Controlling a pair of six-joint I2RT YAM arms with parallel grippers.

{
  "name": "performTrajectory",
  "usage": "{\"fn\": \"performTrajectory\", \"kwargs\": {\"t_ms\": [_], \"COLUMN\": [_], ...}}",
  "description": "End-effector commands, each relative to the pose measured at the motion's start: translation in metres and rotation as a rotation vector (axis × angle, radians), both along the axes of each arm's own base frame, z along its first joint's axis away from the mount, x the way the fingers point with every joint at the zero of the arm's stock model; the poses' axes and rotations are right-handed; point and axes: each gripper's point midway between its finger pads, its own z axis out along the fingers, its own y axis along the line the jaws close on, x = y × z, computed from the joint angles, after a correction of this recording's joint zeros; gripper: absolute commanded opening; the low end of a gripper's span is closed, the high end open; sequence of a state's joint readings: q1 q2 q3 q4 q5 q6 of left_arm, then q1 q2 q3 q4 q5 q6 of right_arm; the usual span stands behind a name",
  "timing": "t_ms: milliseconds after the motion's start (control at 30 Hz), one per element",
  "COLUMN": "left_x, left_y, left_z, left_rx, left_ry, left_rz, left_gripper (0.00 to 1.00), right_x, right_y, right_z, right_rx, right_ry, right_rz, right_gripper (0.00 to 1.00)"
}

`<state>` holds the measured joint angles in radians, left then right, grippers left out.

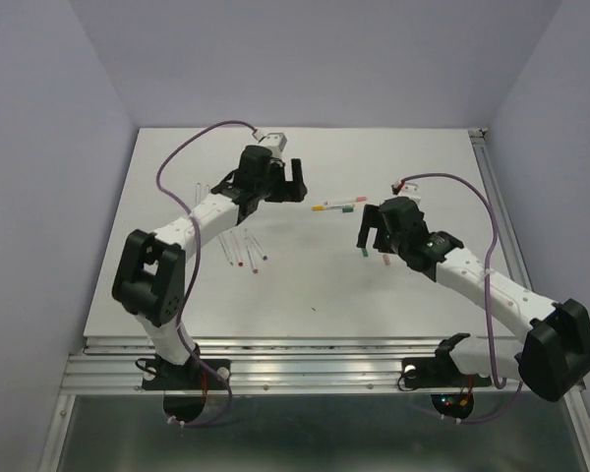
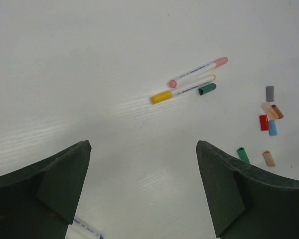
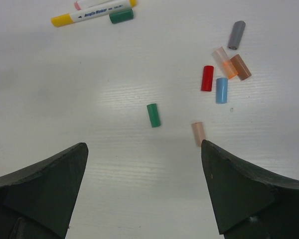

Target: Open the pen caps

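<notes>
The yellow cap needs to stay free to pull off, so my left gripper will next grab the yellow-capped pen by its white body (image 1: 330, 207) (image 2: 182, 89) beside the cap.
Two capped pens lie side by side: one with a pink cap (image 2: 221, 61) and one with a yellow cap (image 2: 161, 97), also in the right wrist view (image 3: 61, 20) and the top view (image 1: 336, 206). A loose dark green cap (image 2: 207, 89) lies by them. More loose caps lie to the right: grey (image 3: 236, 35), orange (image 3: 224, 62), brown (image 3: 240, 67), red (image 3: 207, 78), blue (image 3: 222, 90), green (image 3: 153, 115), beige (image 3: 198, 133). My left gripper (image 2: 143, 145) is open and empty, above bare table left of the pens. My right gripper (image 3: 143, 146) is open and empty, just short of the green and beige caps.
Several uncapped white pen barrels (image 1: 242, 248) lie under my left arm; the end of one shows at the bottom of the left wrist view (image 2: 84, 229). The white table (image 1: 305, 285) has a metal rail along its right edge (image 1: 501, 211) and lilac walls around it.
</notes>
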<state>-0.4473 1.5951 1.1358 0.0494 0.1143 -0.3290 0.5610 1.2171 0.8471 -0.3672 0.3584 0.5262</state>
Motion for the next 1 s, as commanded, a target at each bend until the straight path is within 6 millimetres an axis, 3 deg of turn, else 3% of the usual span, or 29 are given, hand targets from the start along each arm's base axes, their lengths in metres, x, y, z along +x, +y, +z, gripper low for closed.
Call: {"fn": "performTrajectory", "kwargs": {"t_ms": [0,33,67,100,133,167,200,300,367,533,800,967], "left_x": [0.021,0.02,0.031,0.033,0.037,0.044,0.047,0.055,0.05,0.059,0.057,0.062], "left_y": [-0.066,-0.082,-0.095,-0.104,-0.109,-0.12,-0.123,-0.135,-0.146,-0.145,-0.141,-0.136], "left_z": [-0.003,-0.006,0.007,-0.017,-0.022,-0.011,-0.032,-0.044,-0.055,-0.073,-0.099,-0.113], "left_rx": [0.074,0.089,0.089,0.137,0.15,0.137,0.17,0.225,0.24,0.333,0.404,0.463], "left_ry": [-0.056,-0.061,-0.101,-0.073,-0.072,-0.102,-0.076,-0.082,-0.066,-0.065,-0.036,-0.015], "left_rz": [-0.23,-0.278,-0.299,-0.34,-0.363,-0.392,-0.42,-0.507,-0.6,-0.639,-0.707,-0.704], "left_gripper": [0.99,0.99,0.99,0.99,0.99,0.99,0.99,0.99,0.99,0.98,0.9,0.79], "right_x": [-0.003,-0.005,-0.005,-0.009,-0.01,-0.011,-0.013,-0.017,-0.018,-0.019,-0.02,-0.02], "right_y": [0.0,0.0,-0.002,-0.003,-0.004,-0.004,-0.004,-0.006,-0.006,-0.003,-0.005,-0.006], "right_z": [0.011,0.014,0.015,0.017,0.018,0.02,0.019,0.021,0.022,0.024,0.022,0.021], "right_rx": [0.031,0.039,0.038,0.043,0.044,0.049,0.05,0.054,0.058,0.071,0.061,0.056], "right_ry": [-0.033,-0.04,-0.043,-0.044,-0.045,-0.048,-0.044,-0.051,-0.058,-0.059,-0.056,-0.057], "right_rz": [0.019,0.015,0.012,0.014,0.015,0.016,0.02,0.024,0.027,0.044,0.044,0.041], "right_gripper": [1.0,1.0,1.0,1.0,1.0,1.0,1.0,1.0,1.0,1.0,1.0,1.0]}}
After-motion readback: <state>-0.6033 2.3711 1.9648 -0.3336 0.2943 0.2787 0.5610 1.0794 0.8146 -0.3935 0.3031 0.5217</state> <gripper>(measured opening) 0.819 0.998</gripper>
